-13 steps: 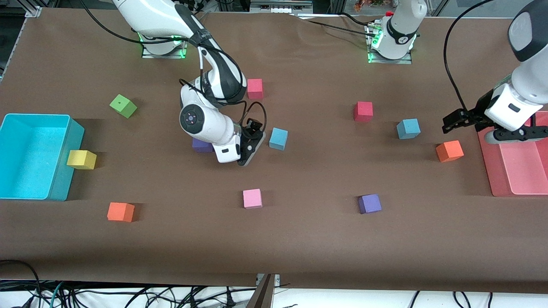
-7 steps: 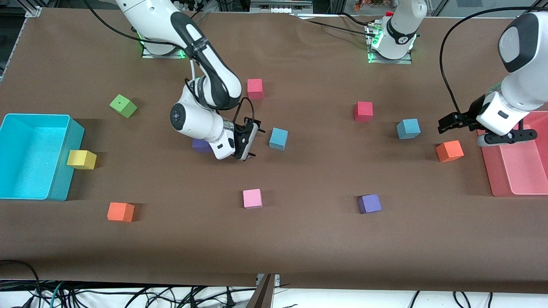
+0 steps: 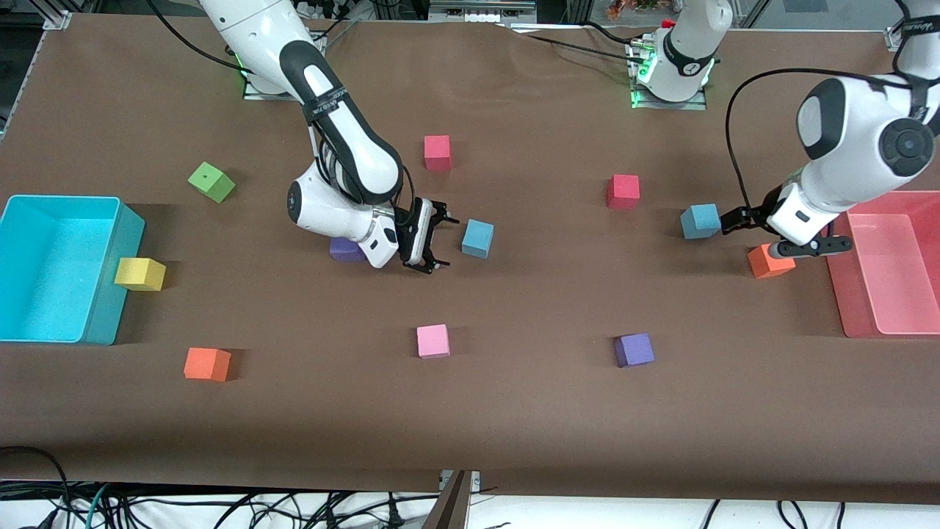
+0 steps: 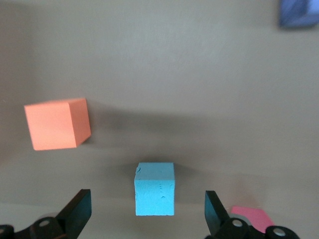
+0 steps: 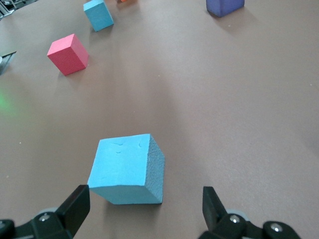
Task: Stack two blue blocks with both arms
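The blue block beside the orange cube should be stacked with the other blue block (image 3: 477, 239), so my left gripper should grip it by its opposite sides next.
One blue block (image 3: 477, 239) lies mid-table. My right gripper (image 3: 438, 242) is low beside it, on the side toward the right arm's end, open and empty. In the right wrist view this block (image 5: 127, 169) sits just ahead of the open gripper (image 5: 144, 209). The other blue block (image 3: 700, 221) lies toward the left arm's end and also shows in the right wrist view (image 5: 98, 14). My left gripper (image 3: 738, 219) hangs open and empty in the air close to it. In the left wrist view that block (image 4: 155, 188) shows between the spread fingers (image 4: 79, 209).
An orange cube (image 3: 771, 261) lies close to the left gripper and a purple cube (image 3: 345, 250) under the right wrist. Red (image 3: 623, 191), pink (image 3: 433, 341) and purple (image 3: 634, 350) cubes lie around. A cyan bin (image 3: 110, 294) and a pink tray (image 3: 881, 279) stand at the table's ends.
The left arm has lowered toward the blue block near it. The right gripper has turned and shifted closer to its blue block. No block has moved.
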